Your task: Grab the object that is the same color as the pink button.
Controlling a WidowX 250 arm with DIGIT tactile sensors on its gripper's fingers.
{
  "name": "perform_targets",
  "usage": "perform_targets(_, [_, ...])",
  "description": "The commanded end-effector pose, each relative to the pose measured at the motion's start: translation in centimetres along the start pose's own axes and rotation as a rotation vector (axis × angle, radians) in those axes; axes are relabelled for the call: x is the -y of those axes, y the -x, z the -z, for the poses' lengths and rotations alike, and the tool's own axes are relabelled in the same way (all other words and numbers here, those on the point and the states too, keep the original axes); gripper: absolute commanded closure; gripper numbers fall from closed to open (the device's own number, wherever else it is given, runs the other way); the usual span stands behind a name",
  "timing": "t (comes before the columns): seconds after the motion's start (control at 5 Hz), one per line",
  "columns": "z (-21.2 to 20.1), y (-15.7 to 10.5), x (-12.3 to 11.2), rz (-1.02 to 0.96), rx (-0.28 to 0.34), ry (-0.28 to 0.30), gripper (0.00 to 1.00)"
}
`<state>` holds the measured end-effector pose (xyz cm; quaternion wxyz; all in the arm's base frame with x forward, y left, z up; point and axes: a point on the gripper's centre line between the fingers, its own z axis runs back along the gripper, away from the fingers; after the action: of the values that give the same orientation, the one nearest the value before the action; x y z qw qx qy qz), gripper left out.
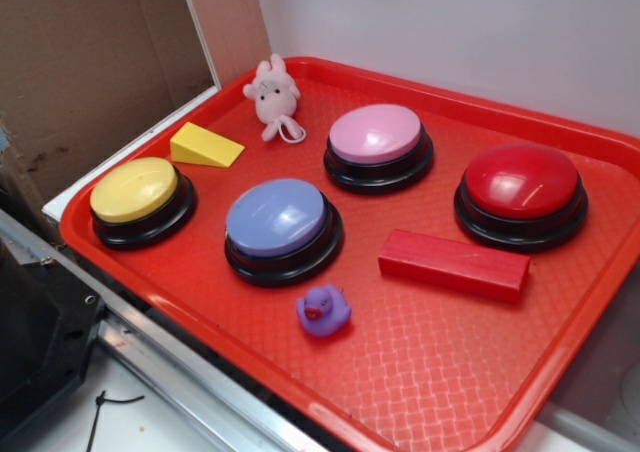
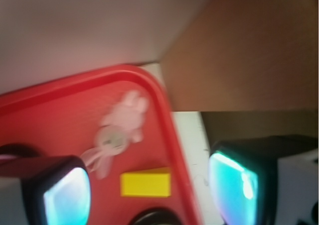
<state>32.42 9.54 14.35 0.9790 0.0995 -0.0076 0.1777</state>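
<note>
My gripper grabs the pale pink plush animal by its head next, to pick out the object matching the pink button (image 1: pixel 376 134).
The object, a small pale pink plush animal (image 1: pixel 272 94), lies at the far left corner of the red tray (image 1: pixel 450 372). To its right sits the pink button (image 1: pixel 376 134), a pink dome on a black base. The exterior view has no gripper in it. In the blurred wrist view my gripper (image 2: pixel 149 192) is open with nothing between its fingers. It hovers above the tray's edge. The plush (image 2: pixel 122 128) lies ahead of it, nearer the left finger (image 2: pixel 67 195), apart from both fingers.
A yellow wedge (image 1: pixel 203 147) lies between the plush and a yellow button (image 1: pixel 135 190). A lavender-blue button (image 1: pixel 277 217), a red button (image 1: pixel 521 180), a red block (image 1: pixel 453 265) and a purple duck (image 1: pixel 323 309) share the tray. Cardboard (image 1: pixel 90 62) stands at the left.
</note>
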Motion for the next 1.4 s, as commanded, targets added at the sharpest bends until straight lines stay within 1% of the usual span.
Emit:
perform_targets(0.0, [3.7,0.7,-0.8,0.009,-0.014,-0.006,0.0])
perform_targets(0.2, [5.3,1.9,-0.9,-0.079,-0.047,-0.049,0.0])
perform_targets(0.4, [6.1,3.0,-0.4,-0.312,-0.148,-0.071,0.0])
perform_targets(0.6, [6.4,2.6,1.2,-0.342,-0.179,-0.068,0.0])
perform_targets(0.8, [7.1,2.4,2.6,-0.235,-0.149,-0.046,0.0])
perform_targets(1.0, [5.7,2.1,3.8,-0.112,-0.038,-0.011,0.0])
perform_targets(1.2, [7.4,2.4,4.9,-0.062,-0.099,-0.013,0.0])
